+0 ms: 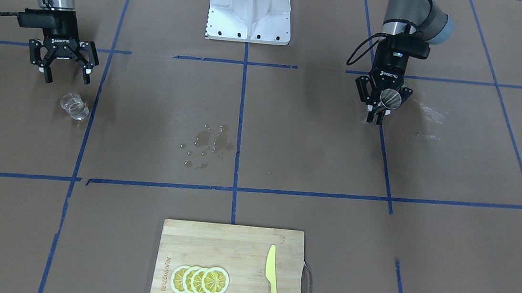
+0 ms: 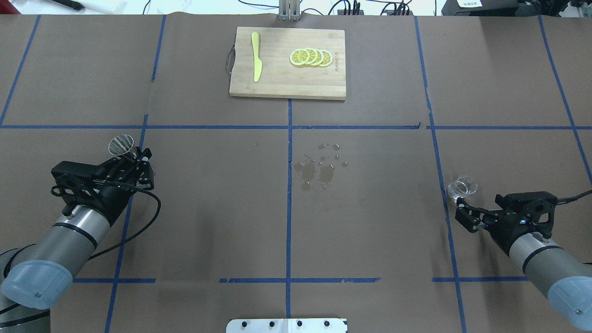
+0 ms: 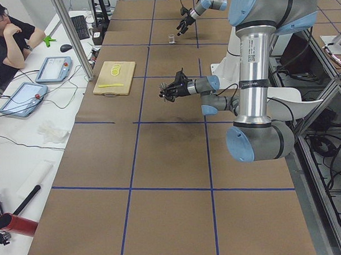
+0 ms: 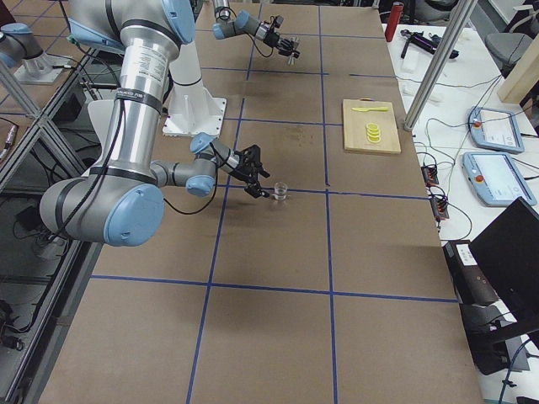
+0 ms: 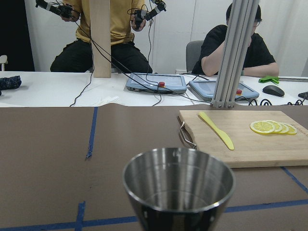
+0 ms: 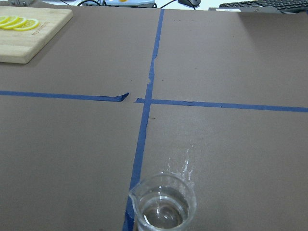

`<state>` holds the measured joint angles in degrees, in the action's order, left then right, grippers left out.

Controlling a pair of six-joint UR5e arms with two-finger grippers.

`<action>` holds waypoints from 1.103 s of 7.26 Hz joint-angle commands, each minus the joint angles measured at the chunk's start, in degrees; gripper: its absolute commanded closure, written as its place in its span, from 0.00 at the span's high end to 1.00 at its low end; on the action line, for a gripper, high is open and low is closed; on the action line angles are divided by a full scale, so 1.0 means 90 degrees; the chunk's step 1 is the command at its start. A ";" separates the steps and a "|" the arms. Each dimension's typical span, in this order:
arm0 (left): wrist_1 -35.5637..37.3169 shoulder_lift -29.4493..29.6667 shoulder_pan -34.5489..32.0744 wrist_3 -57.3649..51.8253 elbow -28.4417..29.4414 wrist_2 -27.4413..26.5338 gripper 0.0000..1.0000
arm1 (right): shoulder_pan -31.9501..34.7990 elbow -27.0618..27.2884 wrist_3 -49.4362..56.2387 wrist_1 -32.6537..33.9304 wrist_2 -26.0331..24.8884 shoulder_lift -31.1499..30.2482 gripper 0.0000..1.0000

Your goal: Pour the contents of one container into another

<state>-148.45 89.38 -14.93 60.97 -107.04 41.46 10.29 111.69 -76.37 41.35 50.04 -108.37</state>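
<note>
The glass's rim has to stay free to pour. My right gripper should grab the clear glass around its body (image 1: 77,110) (image 6: 162,214) next.
The clear glass (image 2: 461,187) stands upright on the brown table with a little liquid in it, also seen low in the right wrist view (image 6: 163,208) and at the left of the front view (image 1: 74,106). My right gripper (image 2: 460,206) (image 1: 67,79) is open just behind the glass, not touching it. The steel jigger (image 2: 121,144) (image 1: 390,99) is held at its waist, mouth up, by my left gripper (image 2: 135,155) (image 1: 378,113), a little above the table. In the left wrist view the jigger (image 5: 179,190) fills the lower middle; the fingers are hidden there.
A patch of spilled drops (image 2: 320,167) lies at the table's middle. At the far edge sits a wooden cutting board (image 2: 277,83) with lemon slices (image 2: 311,57) and a yellow knife (image 2: 255,62). The white robot base (image 1: 250,9) is between the arms.
</note>
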 commanded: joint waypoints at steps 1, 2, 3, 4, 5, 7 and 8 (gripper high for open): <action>-0.0010 0.0001 -0.0002 0.0013 0.0028 -0.0007 0.00 | -0.0011 -0.0581 0.0058 -0.0015 -0.0412 0.0573 1.00; 0.0000 0.0011 -0.0040 0.0003 0.0028 -0.0007 0.00 | -0.0011 -0.0748 0.0097 -0.0044 -0.0472 0.0615 0.99; 0.0000 0.0011 -0.0060 0.0013 0.0076 -0.0007 0.00 | -0.0001 -0.0827 0.0146 -0.0044 -0.0627 0.0616 0.99; 0.0000 0.0011 -0.0070 0.0013 0.0086 -0.0007 0.00 | -0.0010 -0.0963 0.0156 -0.0044 -0.0725 0.0664 0.99; -0.0010 0.0011 -0.0070 0.0013 0.0086 -0.0007 0.00 | -0.0011 -0.0994 0.0156 -0.0044 -0.0745 0.0684 0.99; 0.0000 0.0011 -0.0080 0.0023 0.0096 -0.0017 0.00 | -0.0011 -0.1315 0.0156 -0.0257 -0.0842 0.0684 0.99; 0.0000 0.0011 -0.0090 0.0023 0.0115 -0.0007 0.00 | -0.0020 -0.1442 0.0340 -0.0646 -0.0843 0.0694 0.98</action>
<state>-148.46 89.47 -15.64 61.14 -106.15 41.36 10.16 100.30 -74.64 38.88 42.75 -102.21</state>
